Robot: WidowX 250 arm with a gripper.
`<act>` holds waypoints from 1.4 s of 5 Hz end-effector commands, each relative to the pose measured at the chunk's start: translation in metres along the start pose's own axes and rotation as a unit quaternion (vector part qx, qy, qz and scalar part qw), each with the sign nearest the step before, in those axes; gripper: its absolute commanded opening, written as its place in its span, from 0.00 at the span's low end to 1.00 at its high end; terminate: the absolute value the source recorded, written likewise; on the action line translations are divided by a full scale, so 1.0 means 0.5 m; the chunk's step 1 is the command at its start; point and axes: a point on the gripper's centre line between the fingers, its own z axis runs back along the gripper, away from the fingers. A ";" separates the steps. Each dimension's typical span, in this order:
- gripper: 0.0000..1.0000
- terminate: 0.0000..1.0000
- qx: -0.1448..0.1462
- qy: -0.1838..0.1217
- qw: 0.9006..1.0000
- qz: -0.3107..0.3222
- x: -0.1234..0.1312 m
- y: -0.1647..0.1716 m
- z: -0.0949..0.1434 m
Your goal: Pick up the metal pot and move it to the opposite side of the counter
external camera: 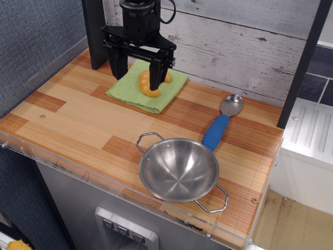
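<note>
My gripper picks up the pot by its rim [176, 138] next, to move the metal pot [179, 169] to the opposite side of the counter.
The metal pot [179, 169] is a shiny steel bowl with two wire loop handles. It sits upright and empty near the front right edge of the wood-plank counter [78, 117]. My gripper [138, 78] hangs at the back of the counter, far from the pot. Its two black fingers [157, 77] are spread open over a green cloth [148, 86]. An orange object [149, 83] lies on the cloth between the fingers. The gripper holds nothing.
A metal spoon with a blue handle [222, 121] lies just behind the pot on the right. A black post [96, 34] stands at the back left. A whitewashed plank wall [234, 41] runs behind the counter. A clear plastic rim [104, 179] edges the front.
</note>
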 end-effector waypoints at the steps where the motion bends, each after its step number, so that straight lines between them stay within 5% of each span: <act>1: 1.00 0.00 0.000 0.000 1.000 0.000 0.000 0.000 0.000; 2: 1.00 0.00 -0.012 -0.001 0.999 -0.031 -0.006 -0.020 -0.001; 3: 1.00 0.00 -0.058 -0.014 0.991 -0.121 -0.008 -0.060 -0.011; 5: 1.00 0.00 -0.087 -0.011 0.956 -0.281 -0.062 -0.139 -0.051; 7: 1.00 0.00 -0.085 0.021 0.938 -0.334 -0.105 -0.146 -0.095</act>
